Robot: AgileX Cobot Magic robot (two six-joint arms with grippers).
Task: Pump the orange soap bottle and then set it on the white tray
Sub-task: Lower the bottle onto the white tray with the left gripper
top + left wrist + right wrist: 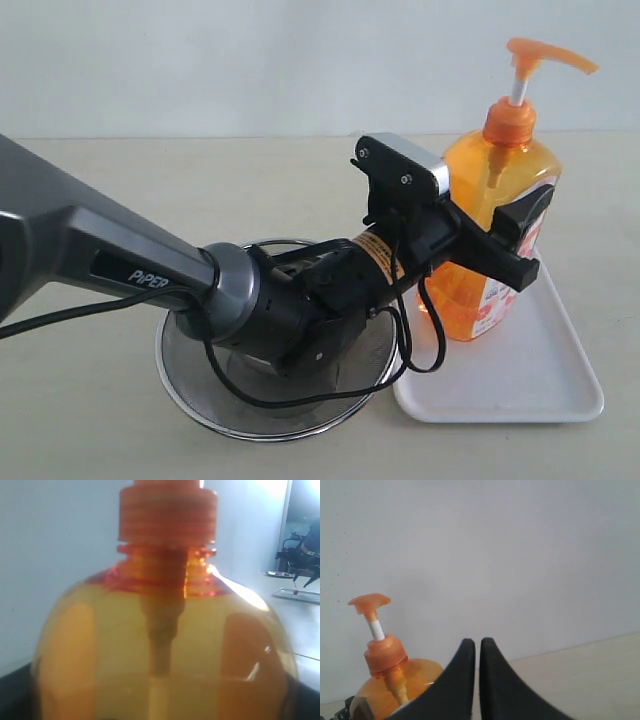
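Note:
The orange bottle's lower edge [464,332] is low over the white tray [520,385], inside the tray's rim, so the bottle would stand. My left gripper opens next.
The orange soap bottle [478,170] stands upright at the far-left end of the white tray [520,385], its pump head [540,52] raised on the white stem. My left gripper [520,240] is shut on the bottle's body, one black finger on each side at label height. The left wrist view is filled by the bottle [165,645] and its ribbed collar. My right gripper [478,647] is shut on nothing, raised to the right and in front of the bottle [395,680]; it does not show in the exterior view.
A round steel mesh strainer [200,390] lies on the beige table to the left of the tray, under my left arm's wrist and its black cable. A pale wall closes the back.

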